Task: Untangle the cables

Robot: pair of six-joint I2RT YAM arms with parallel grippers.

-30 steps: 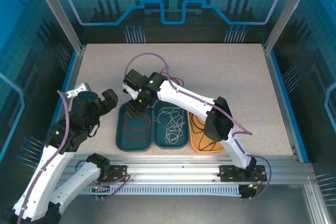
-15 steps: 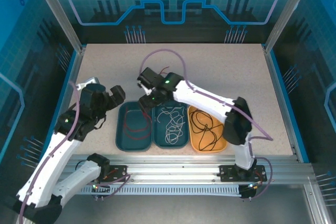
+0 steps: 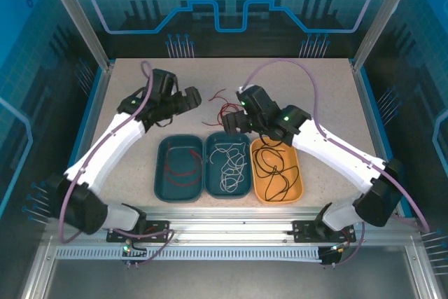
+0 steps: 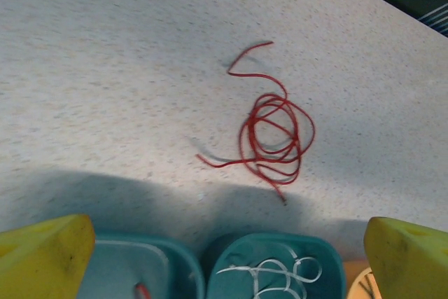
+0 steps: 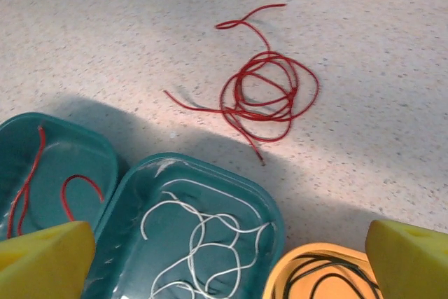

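Observation:
The red cable needs to be drawn free, so my left gripper needs to reach it and grip the bent loose tail (image 3: pixel 215 94) (image 4: pixel 235 63) on the coil's far side.
A loose coil of red cable (image 3: pixel 225 108) lies on the table behind the trays; it is also seen as the red coil (image 4: pixel 276 138) and the red coil (image 5: pixel 266 96). More red cables (image 5: pixel 31 180) lie in the left teal tray (image 3: pixel 161 173). White cables (image 5: pixel 203 236) fill the middle teal tray (image 3: pixel 208 173), and black cables (image 3: pixel 274 169) lie in the orange tray (image 3: pixel 299 180). My left gripper (image 3: pixel 186 98) hovers left of the coil, open and empty. My right gripper (image 3: pixel 234 122) hovers just right of the coil, also open and empty. Yellow fingertips (image 4: pixel 42 257) and fingertips (image 5: pixel 409 257) stand wide apart.
The three trays sit side by side near the table's front edge. Blue rails (image 3: pixel 371 124) border the table's sides, and a metal frame runs along the front. Bare tabletop (image 3: pixel 308 89) stretches behind and to the right of the coil.
The right gripper left the left teal tray, moved right and back, and opened wide. The left arm stretched out from the near left to the back middle, beside the red coil.

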